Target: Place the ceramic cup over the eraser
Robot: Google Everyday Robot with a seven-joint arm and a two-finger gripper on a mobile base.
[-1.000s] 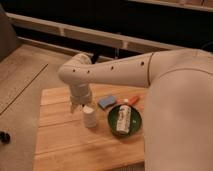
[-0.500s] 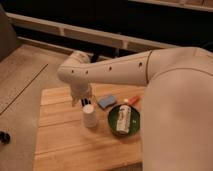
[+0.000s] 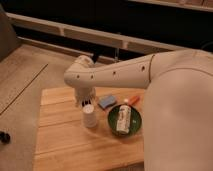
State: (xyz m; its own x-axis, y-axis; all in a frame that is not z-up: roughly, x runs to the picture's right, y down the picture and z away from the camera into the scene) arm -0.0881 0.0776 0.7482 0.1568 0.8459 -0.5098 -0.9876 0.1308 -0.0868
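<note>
The gripper will set the cup over the eraser, so it will next grab the white ceramic cup's upper part.
The white ceramic cup stands on the wooden table, left of the green bowl. It looks wider at the bottom than at the top. My gripper hangs just above the cup's top, its dark fingers apart and holding nothing. The eraser is in view, the blue block right of the gripper. My white arm reaches in from the right and covers the table's right side.
A green bowl holds a white bottle lying on its side. The blue rectangular eraser lies right of the gripper. A small orange-red object lies behind the bowl. Floor lies to the left of the table.
The gripper has come down a little and shifted slightly back. The cup stays standing on the table in about the same spot.
</note>
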